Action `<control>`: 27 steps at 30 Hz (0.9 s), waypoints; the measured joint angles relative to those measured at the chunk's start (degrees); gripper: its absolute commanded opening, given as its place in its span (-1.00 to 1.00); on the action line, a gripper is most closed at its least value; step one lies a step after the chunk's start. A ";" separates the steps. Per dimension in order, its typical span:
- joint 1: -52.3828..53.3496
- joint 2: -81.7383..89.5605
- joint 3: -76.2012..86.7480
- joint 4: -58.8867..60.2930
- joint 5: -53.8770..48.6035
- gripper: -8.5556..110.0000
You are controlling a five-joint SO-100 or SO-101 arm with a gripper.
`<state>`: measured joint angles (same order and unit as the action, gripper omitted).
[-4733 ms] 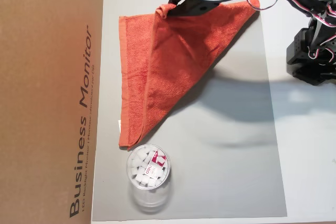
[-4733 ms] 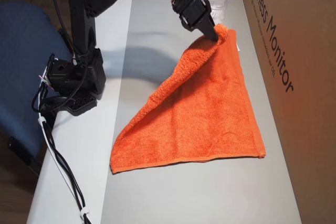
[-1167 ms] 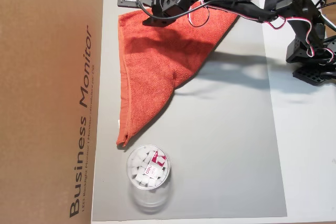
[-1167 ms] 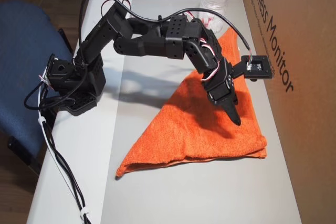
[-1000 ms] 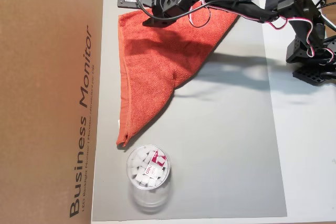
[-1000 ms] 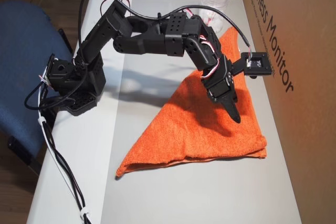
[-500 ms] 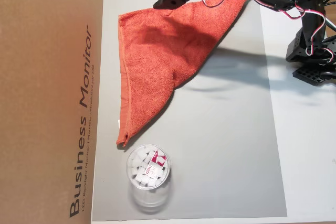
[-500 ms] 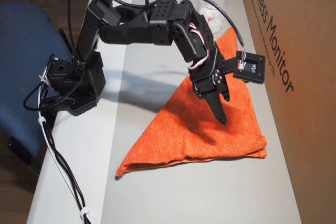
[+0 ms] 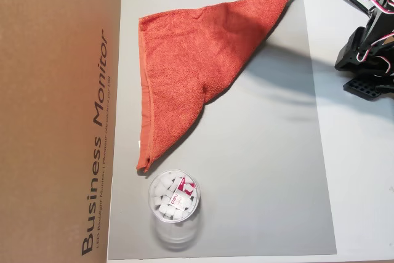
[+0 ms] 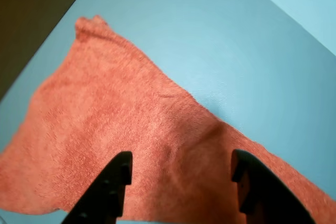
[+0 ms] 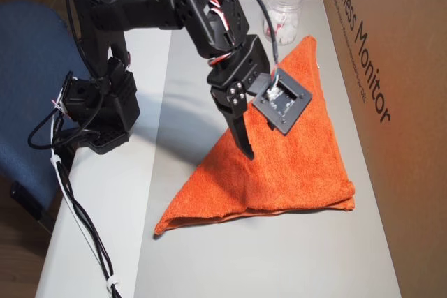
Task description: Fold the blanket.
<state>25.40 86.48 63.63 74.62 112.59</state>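
Next, my gripper takes hold of the orange-red towel [image 9: 191,53] by its pointed corner farthest from the jar, to fold the blanket over on itself.
The blanket [image 9: 197,60] is an orange-red terry towel lying folded into a triangle on the grey mat [image 9: 271,170]. One long hemmed edge runs beside the cardboard box. In the wrist view the blanket [image 10: 121,140] fills the lower half, and my gripper [image 10: 181,174] hovers over it with its two black fingers [image 10: 113,187] wide apart and nothing between them. In an overhead view my gripper [image 11: 250,144] points down above the middle of the blanket [image 11: 293,172]. In the other overhead view only a dark part of it shows at the top edge.
A clear plastic cup [image 9: 174,204] with white pieces stands at the blanket's narrow end, also seen in the other overhead view [image 11: 284,10]. A brown "Business Monitor" box [image 9: 55,115] borders the mat. The arm's base [image 11: 98,109] and cables sit on the white table beside a blue chair [image 11: 28,68].
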 measured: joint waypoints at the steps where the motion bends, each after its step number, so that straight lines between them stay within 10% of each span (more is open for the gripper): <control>1: 0.35 1.41 1.23 0.00 0.79 -0.54; 27: 15.12 48.25 48.43 -0.18 9.05 -0.53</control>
<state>40.52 134.74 112.06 74.44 121.64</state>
